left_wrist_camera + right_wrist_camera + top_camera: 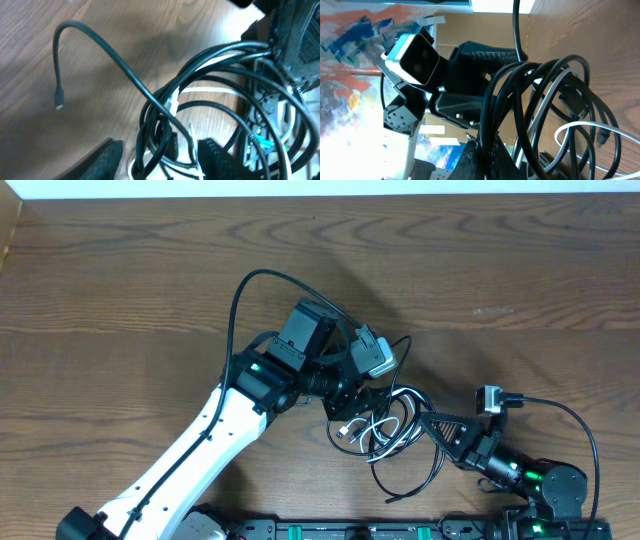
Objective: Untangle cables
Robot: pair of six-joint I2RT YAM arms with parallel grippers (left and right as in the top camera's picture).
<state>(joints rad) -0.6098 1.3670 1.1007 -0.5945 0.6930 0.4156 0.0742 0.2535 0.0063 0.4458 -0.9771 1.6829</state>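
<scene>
My left gripper needs to grab the black loops next at the edge of the tangle opposite my right gripper. It should pull the loops out there to untangle the cables.
The cables [388, 432] hang as one tangle of black loops and a white cord [372, 440] above the wooden table, at centre right. My left gripper [352, 408] is at the tangle's left edge. In the left wrist view it is open [162, 162], with black loops [165, 120] and the white cord [210, 91] between its fingers. My right gripper [432, 423] is at the tangle's right edge. It is shut [492, 150] on a bundle of black cables [540, 85] and holds them in slack loops. The white cord [580, 125] loops beside it.
One loose black cable end with a small plug [59, 102] arcs away from the tangle over bare wood, toward the table's back. The left arm's wrist camera [375, 352] sits just above the tangle. A rail runs along the front edge [360, 530].
</scene>
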